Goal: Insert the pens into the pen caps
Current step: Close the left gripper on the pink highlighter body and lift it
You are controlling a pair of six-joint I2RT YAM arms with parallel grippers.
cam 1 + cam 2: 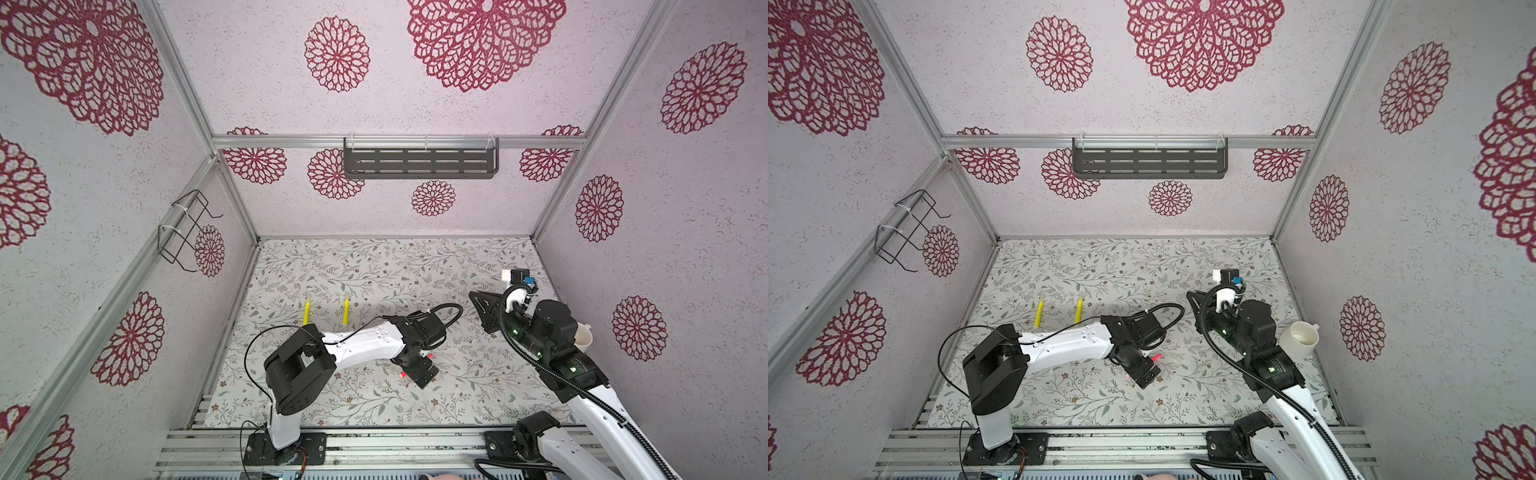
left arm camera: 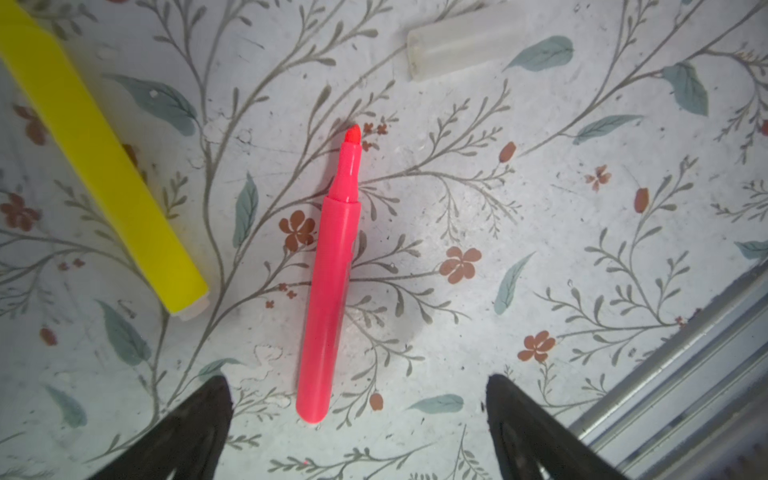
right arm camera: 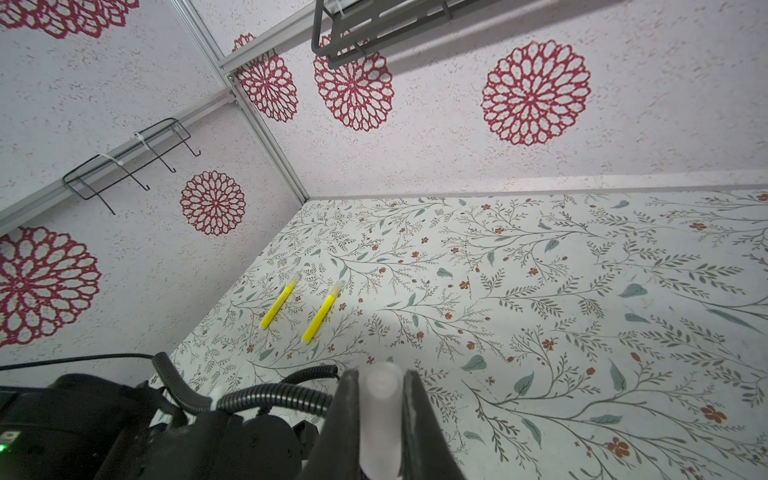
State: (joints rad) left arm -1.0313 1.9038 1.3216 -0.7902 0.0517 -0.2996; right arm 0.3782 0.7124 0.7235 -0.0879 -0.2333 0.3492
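I will take hold of the red-pink pen [image 2: 332, 282] by its rear end with my left gripper, so the uncapped tip stays free to go into the pen cap.
My left gripper [image 2: 359, 395] is open and hovers low over a red-pink pen [image 2: 332, 282] lying uncapped on the table, its rear end between the spread fingers and touching neither. Beside it lie a yellow pen [image 2: 99, 166] and a clear pen cap [image 2: 457, 41]. In a top view the left gripper [image 1: 417, 368] covers most of the pink pen. My right gripper [image 3: 380, 376] is shut on another clear pen cap [image 3: 380, 415] and held above the table at the right [image 1: 473, 296]. Two more yellow pens [image 1: 307, 311] [image 1: 345, 309] lie side by side at the left, with clear caps on their far ends.
A white cup [image 1: 1302, 336] stands at the right edge behind the right arm. A dark slotted shelf [image 1: 419, 160] hangs on the back wall and a wire rack [image 1: 187, 230] on the left wall. Aluminium rails [image 1: 374, 444] run along the front edge.
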